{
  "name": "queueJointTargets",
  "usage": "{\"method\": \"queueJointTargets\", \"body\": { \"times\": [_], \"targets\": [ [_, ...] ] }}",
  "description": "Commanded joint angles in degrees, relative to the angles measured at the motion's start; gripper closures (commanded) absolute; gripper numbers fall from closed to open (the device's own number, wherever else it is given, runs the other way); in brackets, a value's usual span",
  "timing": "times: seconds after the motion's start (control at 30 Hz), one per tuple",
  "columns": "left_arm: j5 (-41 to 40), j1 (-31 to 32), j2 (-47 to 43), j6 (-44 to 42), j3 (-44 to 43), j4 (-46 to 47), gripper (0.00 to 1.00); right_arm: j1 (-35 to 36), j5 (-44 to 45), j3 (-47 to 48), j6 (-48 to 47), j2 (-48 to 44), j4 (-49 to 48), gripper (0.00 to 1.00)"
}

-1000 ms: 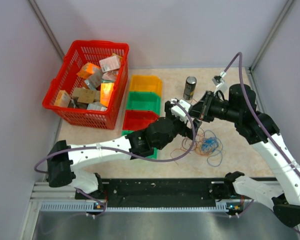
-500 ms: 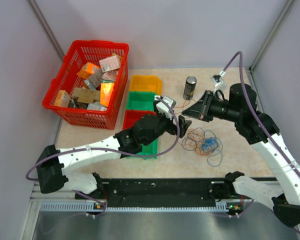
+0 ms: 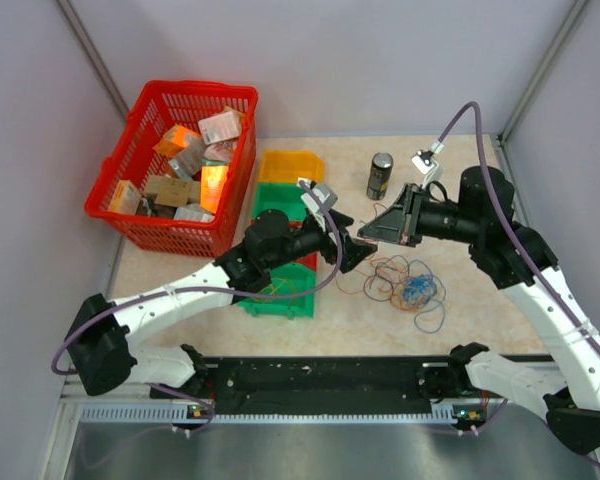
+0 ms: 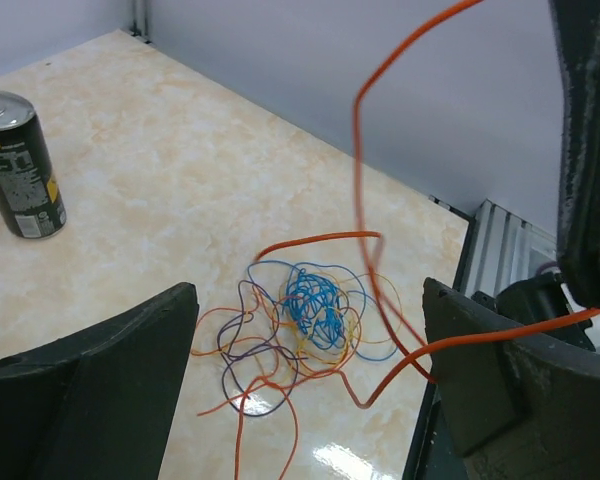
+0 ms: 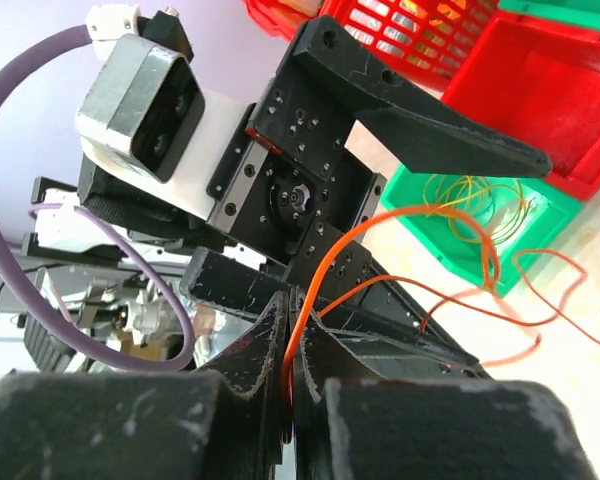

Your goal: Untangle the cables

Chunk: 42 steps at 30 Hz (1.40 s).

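My left gripper next grabs the orange cable by its lifted strand [image 4: 368, 399], so the cable's loose ends stay free to slip out of the tangle.
The cables [image 3: 405, 283] lie as a loose tangle of orange, blue and purple wires on the table; the left wrist view shows them too [image 4: 315, 305]. My right gripper [image 3: 364, 233] is shut on one orange cable [image 5: 325, 265], lifted off the tangle. That strand rises past my left fingers [image 4: 360, 150]. My left gripper [image 3: 357, 252] is open, with nothing gripped, just left of the tangle and below the right gripper. In its own view the left gripper [image 4: 308, 290] frames the tangle, and the orange strand crosses its right finger [image 4: 510, 380].
A dark drink can [image 3: 380, 176] stands behind the tangle. Yellow, green and red small bins [image 3: 285, 195] sit in a row at centre; the nearest green bin [image 5: 435, 232] holds thin yellow wires. A red basket [image 3: 140, 225] of boxes is at the far left.
My left gripper has drawn back to the left, away from the tangle. My right gripper has reached further left with the orange cable, stretching it off the pile.
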<state>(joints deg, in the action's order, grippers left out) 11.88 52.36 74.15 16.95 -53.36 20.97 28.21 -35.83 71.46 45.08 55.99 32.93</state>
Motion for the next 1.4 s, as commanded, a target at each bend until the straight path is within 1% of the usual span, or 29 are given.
{"method": "queueJointTargets", "body": {
  "times": [0.0, 0.03, 0.1, 0.13, 0.17, 0.23, 0.27, 0.3, 0.37, 0.4, 0.43, 0.47, 0.53, 0.57, 0.6, 0.63, 0.7, 0.77, 0.83, 0.9, 1.0, 1.13, 1.23, 1.37],
  "targets": [
    [5.78, -0.41, -0.23, -3.32, -2.71, 1.62, 0.02, -0.17, -3.71, -1.32, -1.13, -0.88, -3.13, 1.00],
    [6.57, -0.41, -0.15, -3.41, -2.88, 1.62, 0.02, -0.26, -3.89, -1.59, -1.13, -0.88, -3.13, 1.00],
    [9.64, -0.41, 0.73, -3.15, -3.67, 1.62, 0.06, -0.17, -3.98, -2.11, -0.87, -0.97, -3.57, 1.00],
    [11.13, -0.41, 1.17, -2.89, -4.03, 1.88, 0.09, -0.26, -3.81, -2.29, -0.78, -0.88, -3.75, 1.00],
    [11.76, -0.41, 1.61, -2.28, -4.20, 2.49, 0.15, -0.17, -3.89, -2.29, -0.78, -0.88, -3.83, 1.00],
    [10.45, -0.41, 2.57, -1.31, -4.99, 2.15, 0.28, -0.17, -3.98, -2.47, -0.70, -1.05, -3.92, 1.00],
    [9.49, -0.41, 2.93, -1.22, -5.43, 1.62, 0.38, -0.26, -3.98, -2.47, -0.70, -1.05, -4.01, 1.00],
    [9.04, -0.50, 3.10, -1.22, -5.70, 1.36, 0.45, -0.26, -3.89, -2.47, -0.78, -1.32, -4.10, 1.00],
    [8.08, -0.50, 3.46, -1.74, -6.49, -0.05, 0.67, -0.26, -3.02, -2.55, -1.31, -2.02, -3.84, 1.00],
    [7.38, -0.59, 3.54, -1.92, -6.84, -1.18, 0.81, -0.17, -2.23, -2.64, -2.01, -2.63, -3.75, 0.97],
    [6.85, -0.94, 3.55, -2.09, -7.10, -2.15, 0.95, -0.26, -1.35, -2.82, -3.06, -3.16, -3.31, 0.86],
    [5.88, -1.29, 3.37, -1.66, -7.11, -3.29, 1.00, -0.26, 1.53, -2.64, -5.24, -3.77, -2.00, 0.70],
    [4.74, -3.30, 2.76, 0.35, -6.49, -3.92, 1.00, -0.26, 10.30, -1.51, -10.51, -5.27, 4.57, 0.25],
    [4.21, -4.45, 2.49, 2.02, -6.23, -4.36, 1.00, -0.17, 15.22, -1.33, -12.89, -6.06, 7.30, 0.09],
    [4.03, -6.11, 2.40, 3.77, -6.14, -5.14, 1.00, -0.26, 17.96, -1.85, -14.65, -7.02, 9.41, 0.01],
    [3.25, -7.43, 2.58, 5.01, -6.57, -6.46, 1.00, -0.26, 19.56, -2.46, -16.41, -8.16, 10.65, 0.01],
    [-0.69, -9.55, 3.45, 6.34, -9.20, -12.59, 1.00, -0.26, 21.67, -3.78, -18.09, -9.05, 12.85, 0.01],
    [-6.14, -10.60, 5.56, 6.25, -14.02, -22.50, 1.00, -0.26, 24.22, -5.27, -18.88, -9.75, 14.26, 0.01],
    [-10.54, -11.92, 7.41, 6.17, -19.30, -29.73, 1.00, -0.26, 26.59, -6.68, -19.68, -10.10, 15.32, 0.01],
    [-13.53, -13.42, 7.42, 5.82, -19.33, -30.82, 1.00, -0.26, 28.09, -8.00, -20.03, -10.55, 15.76, 0.01],
    [-15.56, -15.53, 5.66, 5.64, -18.88, -31.68, 1.00, -0.26, 28.71, -9.32, -20.12, -10.98, 15.85, 0.01],
    [-18.99, -15.88, 3.38, 5.03, -18.62, -35.47, 1.00, -0.26, 30.91, -10.02, -20.21, -10.99, 15.85, 0.01],
    [-22.06, -16.32, 1.79, 4.76, -16.16, -35.21, 1.00, -0.26, 31.09, -10.29, -20.65, -9.94, 15.68, 0.01],
    [-25.84, -17.11, 2.40, 5.81, -14.32, -36.09, 1.00, -0.26, 30.65, -10.73, -20.74, -8.18, 15.68, 0.01]
  ]
}}
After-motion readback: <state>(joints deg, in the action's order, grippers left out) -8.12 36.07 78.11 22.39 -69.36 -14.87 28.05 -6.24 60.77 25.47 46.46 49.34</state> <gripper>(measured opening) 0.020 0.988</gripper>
